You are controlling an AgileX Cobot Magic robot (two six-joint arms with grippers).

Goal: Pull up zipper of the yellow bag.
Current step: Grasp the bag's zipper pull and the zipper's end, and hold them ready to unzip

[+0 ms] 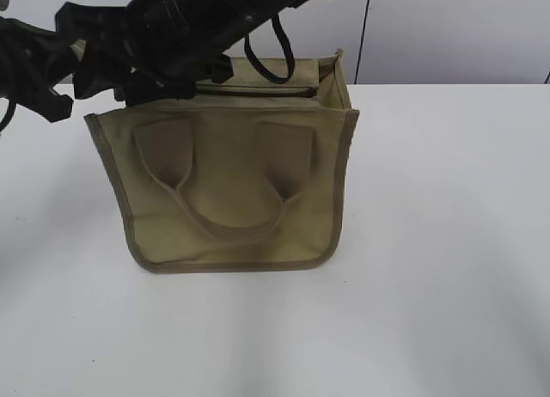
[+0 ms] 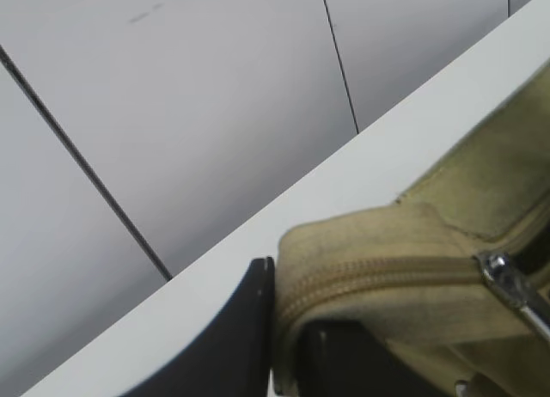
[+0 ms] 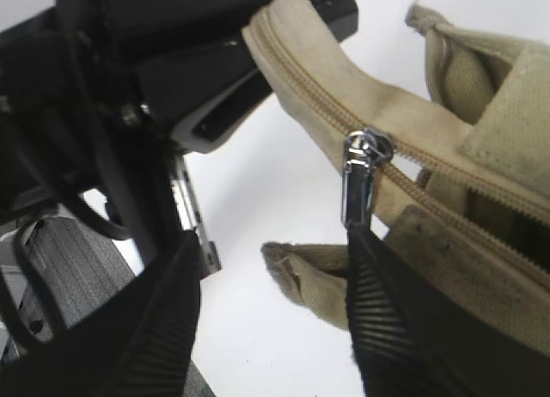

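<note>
I should pull up the bag's zipper next, so I should grab the zipper slider by its silver pull tab [image 3: 357, 186] with my right gripper.
The yellow bag [image 1: 232, 191] stands on the white table, its handles hanging down the front. Its zipper [image 1: 258, 91] runs along the top panel. My left gripper [image 2: 288, 332] is shut on the bag's end fabric, right at the zipper's [image 2: 387, 272] end. The silver pull tab [image 2: 516, 294] sits farther along the line. In the right wrist view the pull tab [image 3: 357, 186] hangs from the zipper [image 3: 309, 79], just above the right finger of my right gripper [image 3: 271, 328], which is open and empty. The teeth are joined between the left gripper and the slider and parted beyond it.
Both black arms [image 1: 172, 36] crowd over the bag's top left corner. The left gripper's body [image 3: 215, 62] fills the upper left of the right wrist view. White table [image 1: 447, 242] surrounds the bag, with a grey panelled wall [image 2: 215, 88] behind its far edge.
</note>
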